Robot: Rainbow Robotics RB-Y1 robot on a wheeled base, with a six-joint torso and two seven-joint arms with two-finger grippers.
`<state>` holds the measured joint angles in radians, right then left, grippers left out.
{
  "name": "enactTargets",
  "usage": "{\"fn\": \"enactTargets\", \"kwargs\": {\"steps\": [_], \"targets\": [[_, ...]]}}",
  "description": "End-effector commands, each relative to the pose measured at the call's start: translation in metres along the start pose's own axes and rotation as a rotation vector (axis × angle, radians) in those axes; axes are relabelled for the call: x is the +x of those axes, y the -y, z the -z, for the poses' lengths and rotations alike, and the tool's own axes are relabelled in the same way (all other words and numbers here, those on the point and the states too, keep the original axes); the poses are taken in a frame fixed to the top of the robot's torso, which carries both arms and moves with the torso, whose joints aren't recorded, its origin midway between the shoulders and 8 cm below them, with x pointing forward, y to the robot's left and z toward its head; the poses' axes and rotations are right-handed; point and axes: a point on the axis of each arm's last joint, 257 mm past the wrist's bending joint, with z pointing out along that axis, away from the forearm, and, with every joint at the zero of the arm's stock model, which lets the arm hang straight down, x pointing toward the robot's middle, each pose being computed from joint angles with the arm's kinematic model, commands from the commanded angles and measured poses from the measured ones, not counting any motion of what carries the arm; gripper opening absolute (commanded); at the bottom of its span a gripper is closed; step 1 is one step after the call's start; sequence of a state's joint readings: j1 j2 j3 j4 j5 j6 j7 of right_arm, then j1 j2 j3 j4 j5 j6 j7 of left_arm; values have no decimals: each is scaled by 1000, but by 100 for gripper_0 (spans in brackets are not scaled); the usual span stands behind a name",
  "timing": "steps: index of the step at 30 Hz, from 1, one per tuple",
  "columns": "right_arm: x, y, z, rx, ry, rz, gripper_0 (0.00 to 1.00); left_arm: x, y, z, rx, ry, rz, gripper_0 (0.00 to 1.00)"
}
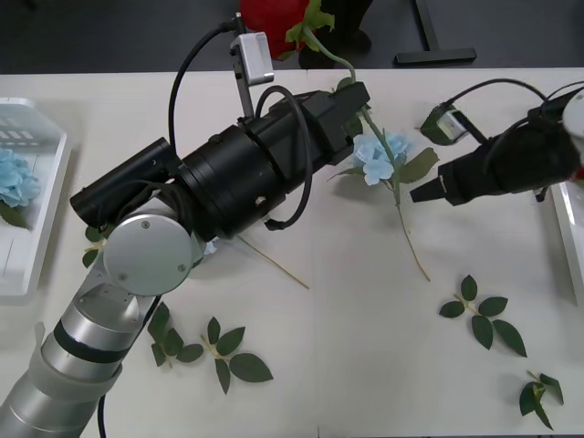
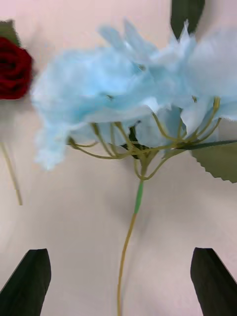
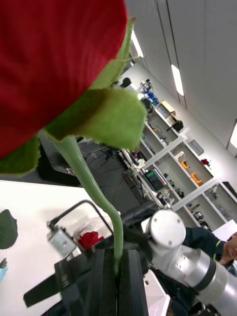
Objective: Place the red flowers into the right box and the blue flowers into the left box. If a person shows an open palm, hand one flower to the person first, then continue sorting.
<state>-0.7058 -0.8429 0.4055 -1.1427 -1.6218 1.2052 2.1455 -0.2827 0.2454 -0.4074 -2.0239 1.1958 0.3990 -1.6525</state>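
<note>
My right gripper will next grab the blue flower's bare stem, as its head of thin, loose petals spreads wider than the gripper's fingers.
My left gripper [image 1: 356, 97] is raised over the far middle of the table, shut on the green stem of a red flower [image 1: 272, 16] whose head points away past the table's far edge. In the left wrist view the stem runs down between the closed black fingers [image 3: 106, 281] below the rose head [image 3: 54, 59]. A blue flower [image 1: 376, 155] lies on the table just under that gripper. My right gripper [image 1: 420, 193] hovers open beside it, its jaws apart on either side of the flower's stem [image 2: 129, 232]. Another red flower [image 2: 12, 69] lies past the blue head [image 2: 123, 94].
The left box [image 1: 50, 196] at the table's left edge holds a blue flower [image 1: 14, 178]. The right box [image 1: 568, 224] shows at the right edge. Loose green leaf sprigs [image 1: 214, 351] [image 1: 482, 315] lie on the near table. My left arm [image 1: 228, 182] spans the middle.
</note>
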Motion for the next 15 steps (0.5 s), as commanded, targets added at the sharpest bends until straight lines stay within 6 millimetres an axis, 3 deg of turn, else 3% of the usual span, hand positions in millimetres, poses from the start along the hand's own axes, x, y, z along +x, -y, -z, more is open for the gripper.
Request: {"fn": "enactTargets", "kwargs": {"steps": [1, 4, 7, 10, 15], "targets": [[-60, -17, 63, -26, 75, 177, 82, -8, 37, -16, 86, 16, 69, 0], [-75, -50, 87, -138, 105, 249, 82, -8, 37, -16, 86, 16, 69, 0], [-86, -82, 99, -241, 137, 301, 82, -8, 37, -16, 86, 16, 69, 0], [-94, -115, 104, -325, 163, 350, 82, -8, 37, -16, 86, 16, 69, 0], [-102, -149, 107, -386, 181, 405, 82, -8, 37, -16, 86, 16, 69, 0]]}}
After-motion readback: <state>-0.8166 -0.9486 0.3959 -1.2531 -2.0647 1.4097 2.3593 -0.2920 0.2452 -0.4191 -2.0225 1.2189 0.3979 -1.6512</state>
